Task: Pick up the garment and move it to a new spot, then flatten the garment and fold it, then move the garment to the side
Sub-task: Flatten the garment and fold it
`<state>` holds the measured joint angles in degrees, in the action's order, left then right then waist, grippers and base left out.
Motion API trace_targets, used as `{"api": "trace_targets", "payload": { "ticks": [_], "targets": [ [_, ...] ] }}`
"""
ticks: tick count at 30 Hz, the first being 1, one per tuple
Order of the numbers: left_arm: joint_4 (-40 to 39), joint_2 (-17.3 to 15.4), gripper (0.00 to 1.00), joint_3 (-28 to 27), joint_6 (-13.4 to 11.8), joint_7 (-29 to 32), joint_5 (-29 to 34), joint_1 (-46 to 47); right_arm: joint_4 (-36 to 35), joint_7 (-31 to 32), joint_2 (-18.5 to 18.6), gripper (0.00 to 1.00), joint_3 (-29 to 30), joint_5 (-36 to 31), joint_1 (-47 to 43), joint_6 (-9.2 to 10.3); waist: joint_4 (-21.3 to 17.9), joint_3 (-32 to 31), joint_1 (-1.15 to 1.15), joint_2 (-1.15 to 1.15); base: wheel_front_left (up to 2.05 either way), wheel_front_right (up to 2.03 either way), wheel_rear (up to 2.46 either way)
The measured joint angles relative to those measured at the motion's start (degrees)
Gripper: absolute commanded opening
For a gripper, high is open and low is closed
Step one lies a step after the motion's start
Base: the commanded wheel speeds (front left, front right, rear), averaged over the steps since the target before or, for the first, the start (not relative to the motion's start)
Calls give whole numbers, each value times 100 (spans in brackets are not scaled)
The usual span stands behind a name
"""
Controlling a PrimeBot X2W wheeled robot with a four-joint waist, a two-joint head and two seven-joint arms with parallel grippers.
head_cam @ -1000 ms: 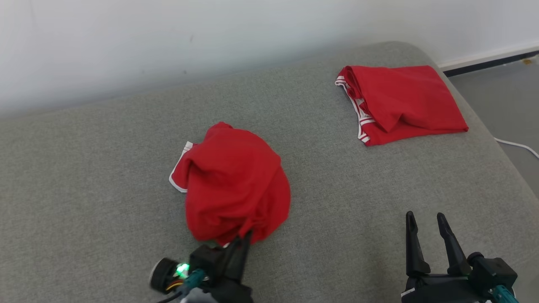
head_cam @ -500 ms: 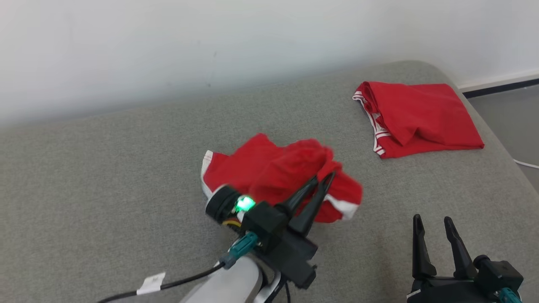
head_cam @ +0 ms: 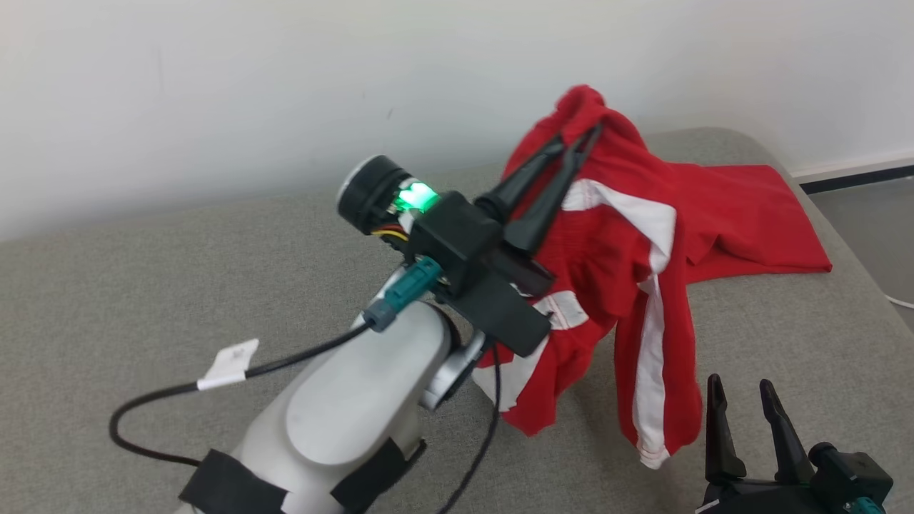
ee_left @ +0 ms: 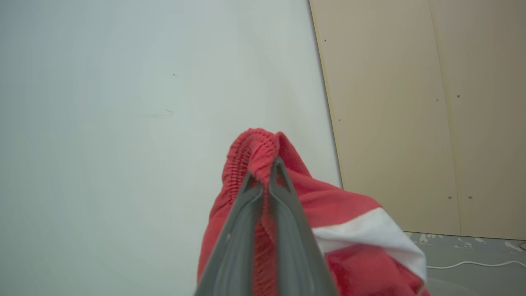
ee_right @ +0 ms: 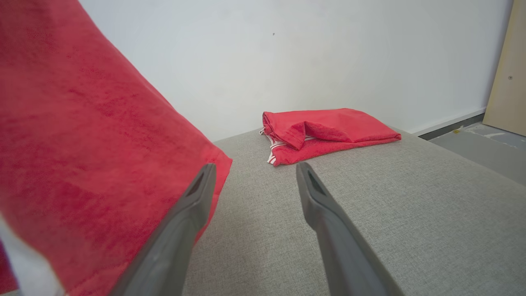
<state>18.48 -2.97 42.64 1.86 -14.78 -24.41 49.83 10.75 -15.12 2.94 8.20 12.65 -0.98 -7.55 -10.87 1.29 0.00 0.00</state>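
Note:
The garment hangs slack (head_cam: 621,248) from its waistband and its hem corner (head_cam: 685,435) dangles free. My right gripper should reach for that hem corner and grab it.
A red garment (head_cam: 614,257) with white stripes hangs in the air above the grey couch. My left gripper (head_cam: 582,139) is shut on its elastic waistband, and the cloth drapes down and to the right. Up close in the left wrist view, the garment (ee_left: 324,205) bunches over my left gripper (ee_left: 267,168), whose fingers pinch the ribbed edge. My right gripper (head_cam: 739,392) stands open low at the right, just beside the hanging hem. The right wrist view puts the garment (ee_right: 82,135) at the left of my right gripper (ee_right: 252,166), with nothing between the fingers.
A second red garment (head_cam: 742,214), folded, lies at the far right of the couch (head_cam: 178,285); the same folded garment (ee_right: 324,129) shows in the right wrist view. A white wall stands behind. Bare floor and a white cable (head_cam: 900,301) lie past the couch's right edge.
My left gripper has lifted the garment off the couch, up and to the right; it now hangs unfurled. The head camera has tilted. The right gripper has stayed put.

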Motion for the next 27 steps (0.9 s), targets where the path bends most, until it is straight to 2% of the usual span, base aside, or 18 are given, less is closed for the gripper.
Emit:
{"api": "trace_targets", "payload": {
  "ticks": [4, 10, 17, 23, 26, 27],
  "targets": [
    [370, -245, 0, -203, -99, -1, -111, -156, -19, 0, 2, 100, 10, 13, -15, 0, 8, 39, 0, 0, 0, 0, 0],
    [1096, -733, 0, -582, -235, -9, -345, -877, -24, 0, 0, 100, 24, 4, 18, 0, 33, 196, 0, 0, 0, 0, 0],
    [1757, -1277, 0, -1295, -235, -24, -441, -1503, -35, 0, 1, 100, 35, -62, 141, 0, 42, 433, 1, 0, 0, 0, 0],
    [2186, -1469, 0, -1806, -226, -25, -434, -1766, 4, 0, 2, 100, 16, -88, 219, 0, 17, 545, 1, 1, 0, 0, 0],
    [2260, -1456, 0, -2017, -177, -25, -357, -1792, 27, 0, 1, 100, 12, -112, 235, 0, 3, 557, 1, 0, 0, 0, 0],
    [2251, -1425, 29, -2104, -177, -25, -333, -1794, 41, 0, 2, 100, 18, -115, 235, 0, 9, 549, 1, 0, 0, 0, 0]
  ]
}}
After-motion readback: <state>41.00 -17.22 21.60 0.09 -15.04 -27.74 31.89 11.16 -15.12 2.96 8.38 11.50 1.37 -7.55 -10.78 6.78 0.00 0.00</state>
